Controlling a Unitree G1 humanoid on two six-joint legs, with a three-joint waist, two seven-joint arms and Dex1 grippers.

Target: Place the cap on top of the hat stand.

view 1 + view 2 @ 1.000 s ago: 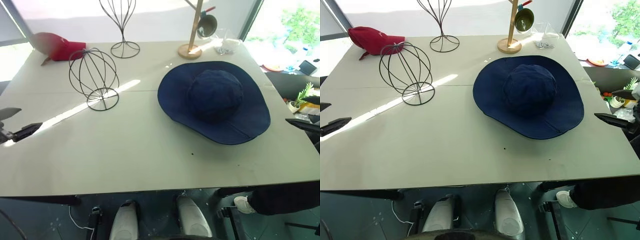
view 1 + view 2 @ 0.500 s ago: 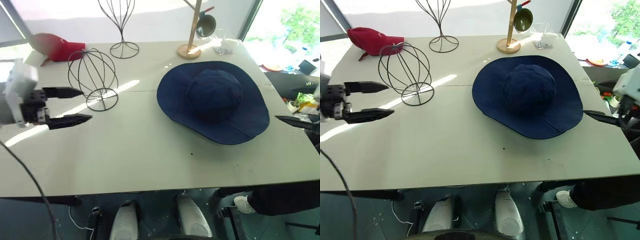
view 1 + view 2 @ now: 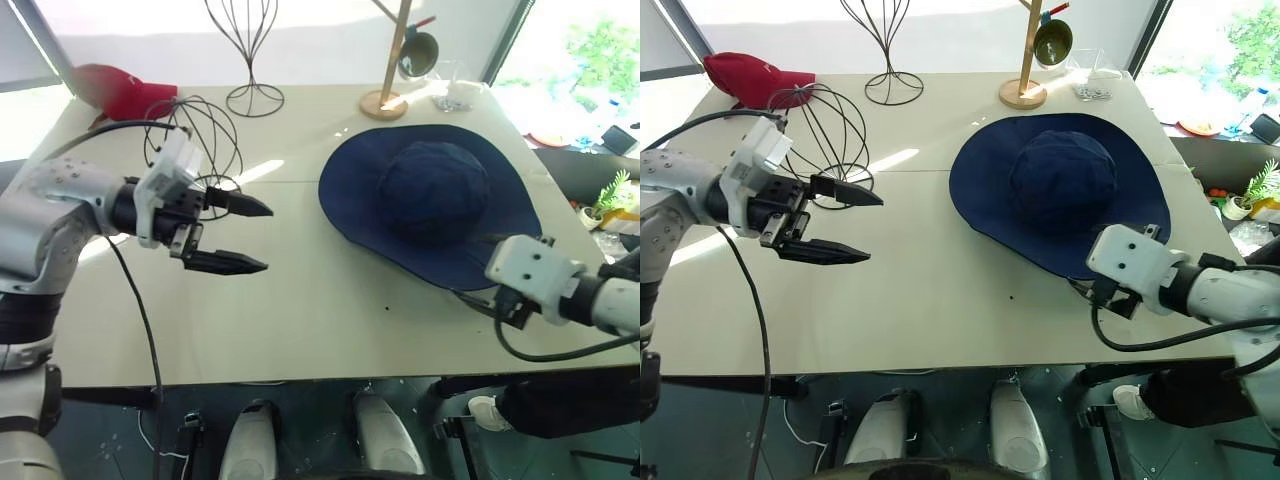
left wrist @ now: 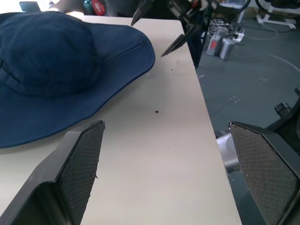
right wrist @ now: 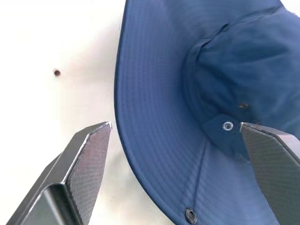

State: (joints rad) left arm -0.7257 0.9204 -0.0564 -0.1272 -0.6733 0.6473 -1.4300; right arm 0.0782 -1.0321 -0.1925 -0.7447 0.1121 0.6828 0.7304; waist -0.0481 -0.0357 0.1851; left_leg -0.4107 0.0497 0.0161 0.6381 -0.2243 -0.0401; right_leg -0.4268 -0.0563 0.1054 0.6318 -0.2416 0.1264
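I need to grab the blue hat by its thin brim edge [image 3: 462, 285] with my right gripper next, because the hat's top [image 3: 434, 190] bulges round and wide.
The navy cap [image 3: 430, 200] lies crown up on the right half of the white table [image 3: 300, 320]. The hat stand [image 3: 205, 130], a black wire globe, stands at the left rear, partly behind my left arm. My left gripper [image 3: 268, 239] is open above the table just in front of the stand, pointing across at the cap, with nothing between its fingers. My right gripper [image 5: 174, 125] is open at the near right brim of the cap [image 5: 211, 93]; the brim edge lies between its spread fingers. In the left wrist view that right gripper [image 4: 146, 40] shows beyond the brim [image 4: 47, 61].
A red peaked cap [image 3: 120, 92] lies at the far left corner. A tall tulip-shaped wire stand [image 3: 245, 50] and a wooden pole stand [image 3: 392, 60] with a green cup [image 3: 418, 52] stand along the back edge. A clear glass dish [image 3: 455, 90] sits at the back right.
My left gripper has swung in from the table's left edge to in front of the wire globe. My right gripper has come in from the right edge to the cap's near brim.
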